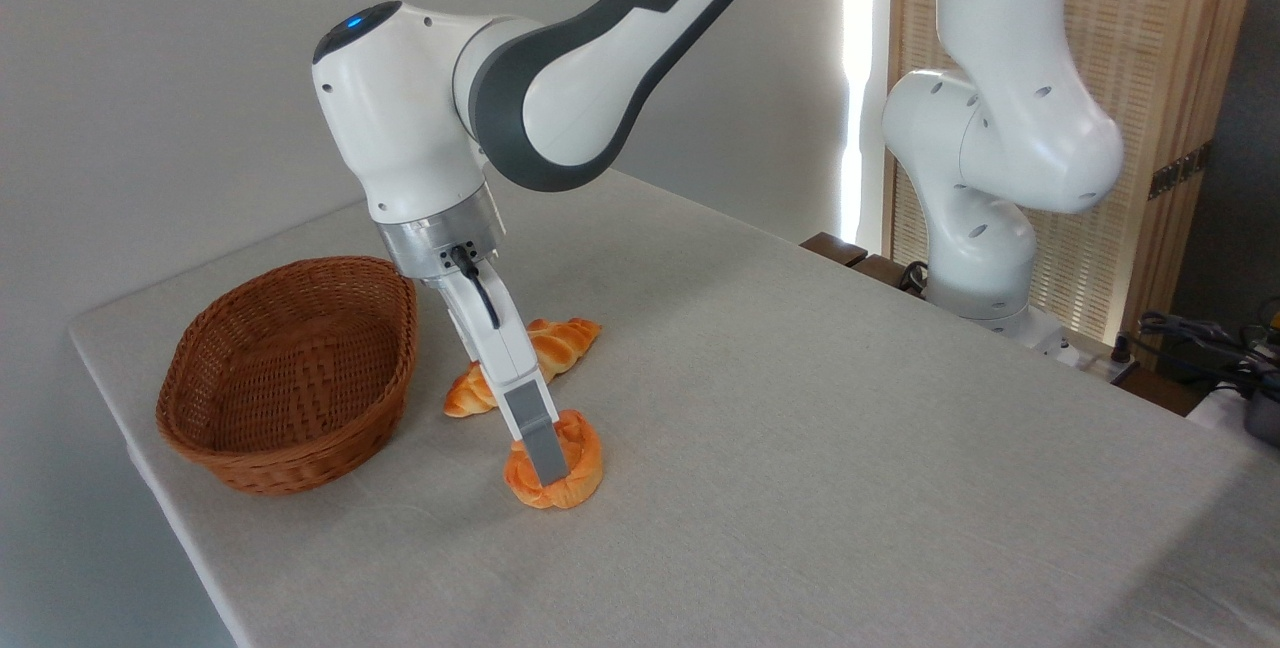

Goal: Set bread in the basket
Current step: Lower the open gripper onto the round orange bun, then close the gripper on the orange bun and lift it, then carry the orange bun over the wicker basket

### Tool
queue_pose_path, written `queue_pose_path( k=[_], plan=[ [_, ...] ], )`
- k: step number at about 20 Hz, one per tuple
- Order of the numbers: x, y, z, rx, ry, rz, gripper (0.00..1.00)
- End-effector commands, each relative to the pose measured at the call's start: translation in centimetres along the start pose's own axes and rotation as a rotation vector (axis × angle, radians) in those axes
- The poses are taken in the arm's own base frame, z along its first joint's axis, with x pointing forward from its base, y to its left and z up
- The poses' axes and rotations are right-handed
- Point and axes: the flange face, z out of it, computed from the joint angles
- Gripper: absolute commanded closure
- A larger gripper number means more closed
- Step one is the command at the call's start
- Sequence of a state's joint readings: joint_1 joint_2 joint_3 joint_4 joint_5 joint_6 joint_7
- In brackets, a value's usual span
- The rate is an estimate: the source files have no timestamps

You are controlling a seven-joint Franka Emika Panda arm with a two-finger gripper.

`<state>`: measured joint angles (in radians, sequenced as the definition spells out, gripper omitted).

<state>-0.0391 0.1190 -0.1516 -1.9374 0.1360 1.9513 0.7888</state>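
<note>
I next need to take hold of the bread (582, 468) by its puffy sides with my gripper, so that I can put it into the basket.
The bread (582, 468), a small round orange bun, lies on the table in front of the basket's right end. My gripper (548, 468) is lowered onto it and closed on it. The near grey finger (540, 443) stands in front of the bun's left half, its tip almost at the tablecloth; the far finger is hidden behind it and the bun. The bun is squeezed in by the finger and rests on the cloth. The basket (270, 463), brown oval wicker, stands empty to the left, a hand's width from the gripper.
A long golden croissant (565, 338) lies just behind the gripper, between bun and basket. The arm's white base (985, 258) stands at the table's far right edge. The table's near-left edge (170, 528) runs close below the basket.
</note>
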Motion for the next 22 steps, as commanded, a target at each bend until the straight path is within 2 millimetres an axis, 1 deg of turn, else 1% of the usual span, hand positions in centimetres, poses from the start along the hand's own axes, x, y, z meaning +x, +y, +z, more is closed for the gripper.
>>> queue_pose_path(
  k=[1,4,5,6,7,8,11,12,13,14,15,17,18,19,20,22],
  plan=[
    [0.0,0.1,-0.1,0.021,-0.003,0.026,0.64],
    [0.0,0.0,-0.4,0.021,-0.005,0.028,0.64],
    [-0.1,-0.2,-0.9,0.027,0.001,0.025,0.64],
    [0.0,-0.4,-1.9,0.038,0.011,0.021,0.63],
    [0.0,-0.6,-3.1,0.044,0.016,0.017,0.63],
    [0.1,-0.8,-4.9,0.046,0.023,0.010,0.62],
    [1.0,-0.9,-11.2,0.066,0.071,0.004,0.59],
    [1.5,-1.0,-12.8,0.057,0.122,-0.006,0.59],
    [2.1,-1.0,-13.8,0.033,0.180,-0.015,0.58],
    [2.9,-1.1,-13.8,-0.002,0.229,-0.025,0.58],
    [4.2,-0.8,-13.7,-0.038,0.265,-0.030,0.58],
    [7.2,-0.6,-13.8,-0.056,0.327,-0.105,0.58],
    [9.1,-0.3,-13.6,-0.055,0.364,-0.165,0.58],
    [10.8,-0.3,-12.9,-0.052,0.396,-0.216,0.54],
    [12.2,-0.3,-12.2,-0.045,0.435,-0.248,0.46],
    [14.4,0.0,-11.3,-0.044,0.487,-0.296,0.44]
  ],
)
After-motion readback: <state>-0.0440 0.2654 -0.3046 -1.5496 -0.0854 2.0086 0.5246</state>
